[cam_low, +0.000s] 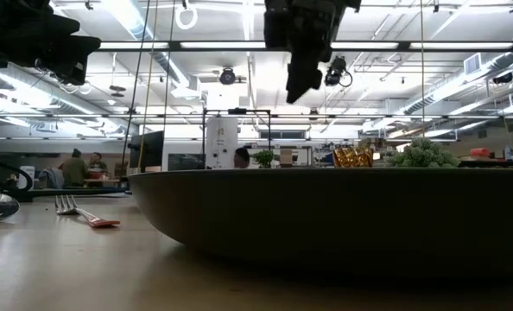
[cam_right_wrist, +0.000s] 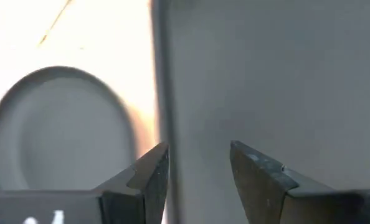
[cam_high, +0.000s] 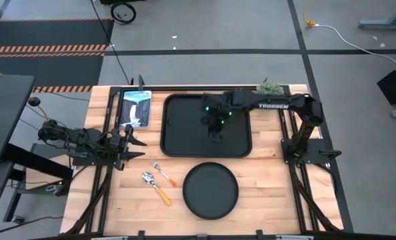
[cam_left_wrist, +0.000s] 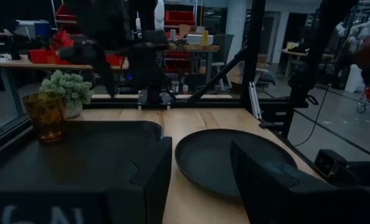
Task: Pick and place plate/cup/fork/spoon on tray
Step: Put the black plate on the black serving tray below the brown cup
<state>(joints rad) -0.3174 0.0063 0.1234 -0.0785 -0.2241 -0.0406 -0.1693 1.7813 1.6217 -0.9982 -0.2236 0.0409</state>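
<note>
Next, my right gripper should grab the round black plate by its rim point(cam_high: 210, 163), to place it on the tray point(cam_high: 185, 137).
The black tray point(cam_high: 185, 137) lies at the table's far middle. The amber cup point(cam_left_wrist: 45, 115) stands upright in the tray's far right corner, beside the green plant point(cam_left_wrist: 65, 90); it also shows in the low view point(cam_low: 353, 156), and my right arm hides it in the high view. The round black plate point(cam_high: 210, 190) lies on the table near the tray. The fork point(cam_high: 162, 171) and the spoon point(cam_high: 154, 186) lie left of the plate. My right gripper point(cam_high: 215, 133) hangs open and empty above the tray point(cam_right_wrist: 266, 81). My left gripper point(cam_high: 137, 143) waits open at the table's left.
A blue and white packet point(cam_high: 135, 108) lies left of the tray at the far left. The plant point(cam_high: 271, 85) stands at the far edge. Black frame posts point(cam_high: 291, 143) stand along both sides of the table. Bare wood point(cam_high: 285, 200) shows right of the plate.
</note>
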